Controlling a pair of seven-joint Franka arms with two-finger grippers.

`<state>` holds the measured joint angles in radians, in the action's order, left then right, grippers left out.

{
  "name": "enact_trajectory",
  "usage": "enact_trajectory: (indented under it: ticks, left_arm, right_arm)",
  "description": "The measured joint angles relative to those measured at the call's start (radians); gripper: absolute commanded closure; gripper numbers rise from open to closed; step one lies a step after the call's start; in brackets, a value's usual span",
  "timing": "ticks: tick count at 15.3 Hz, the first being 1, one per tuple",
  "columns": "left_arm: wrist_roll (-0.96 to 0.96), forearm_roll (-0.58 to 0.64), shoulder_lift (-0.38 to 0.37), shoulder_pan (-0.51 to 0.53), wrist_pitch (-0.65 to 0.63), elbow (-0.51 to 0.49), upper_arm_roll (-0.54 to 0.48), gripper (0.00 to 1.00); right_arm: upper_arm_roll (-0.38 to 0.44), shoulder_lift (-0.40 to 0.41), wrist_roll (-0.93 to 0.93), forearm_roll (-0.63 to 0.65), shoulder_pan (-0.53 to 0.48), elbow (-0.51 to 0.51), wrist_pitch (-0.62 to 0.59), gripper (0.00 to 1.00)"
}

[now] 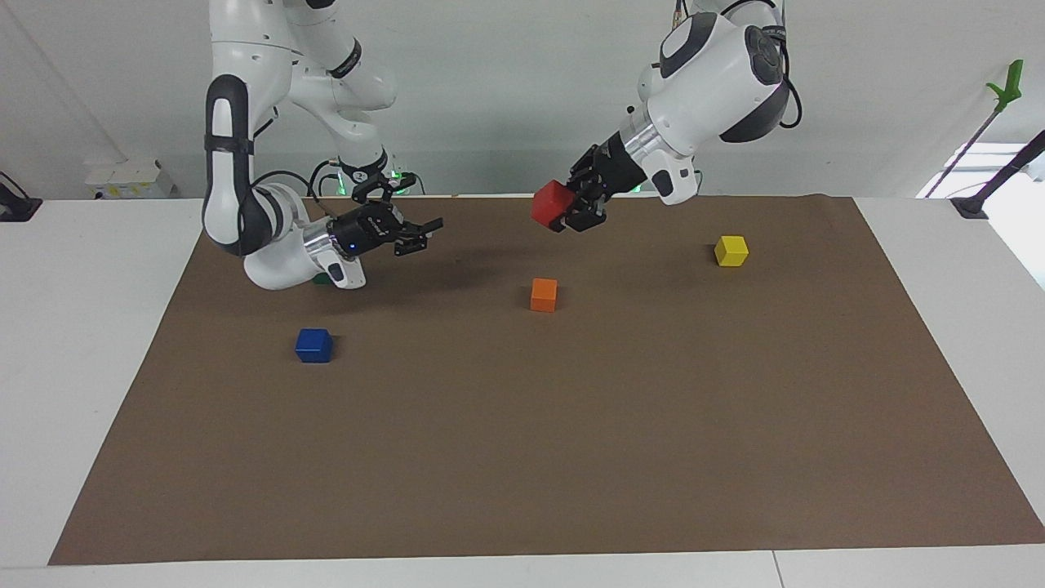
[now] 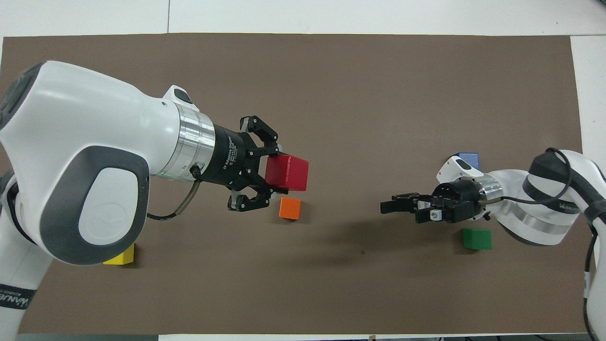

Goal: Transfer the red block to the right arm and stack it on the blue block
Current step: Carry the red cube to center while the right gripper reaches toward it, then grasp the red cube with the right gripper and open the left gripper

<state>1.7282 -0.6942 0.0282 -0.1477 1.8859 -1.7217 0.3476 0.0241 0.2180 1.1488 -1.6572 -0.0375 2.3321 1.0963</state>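
The left gripper's fingers are shut on the red block [image 1: 549,202], so the right gripper should next grab it by the block's end that sticks out past those fingers.
The red block [image 1: 549,202] hangs in the air above the orange cube [image 1: 544,294], and my left gripper [image 1: 565,214] is shut on it. In the overhead view the red block [image 2: 288,173] sticks out past the fingertips of the left gripper [image 2: 278,172]. My right gripper [image 1: 418,233] is open and holds nothing; it is raised and points toward the red block with a wide gap between them. Overhead, the right gripper [image 2: 389,207] is level with the orange cube [image 2: 289,208]. The blue block [image 1: 313,345] rests on the mat; the right wrist partly covers the blue block [image 2: 468,157] from above.
A green cube [image 2: 476,238] lies under the right forearm. A yellow cube [image 1: 731,250] sits toward the left arm's end of the table. All cubes but the red one lie on a brown mat [image 1: 522,441].
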Motion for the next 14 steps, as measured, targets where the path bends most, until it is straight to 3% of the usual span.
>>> enact_trajectory:
  ticks: [6, 10, 14]
  left_arm:
    - [0.118, -0.089, -0.064, -0.189, 0.339, -0.21, 0.006, 1.0]
    - [0.134, -0.094, -0.106, -0.226, 0.38, -0.271, 0.004, 1.0]
    - [0.134, -0.094, -0.11, -0.236, 0.412, -0.282, 0.003, 1.0]
  right_arm:
    - [-0.004, 0.104, 0.052, -0.169, 0.125, 0.001, -0.134, 0.0]
    - [-0.02, 0.204, 0.067, -0.219, 0.165, -0.008, -0.207, 0.0]
    - [-0.093, 0.227, 0.071, -0.295, 0.165, -0.021, -0.234, 0.0]
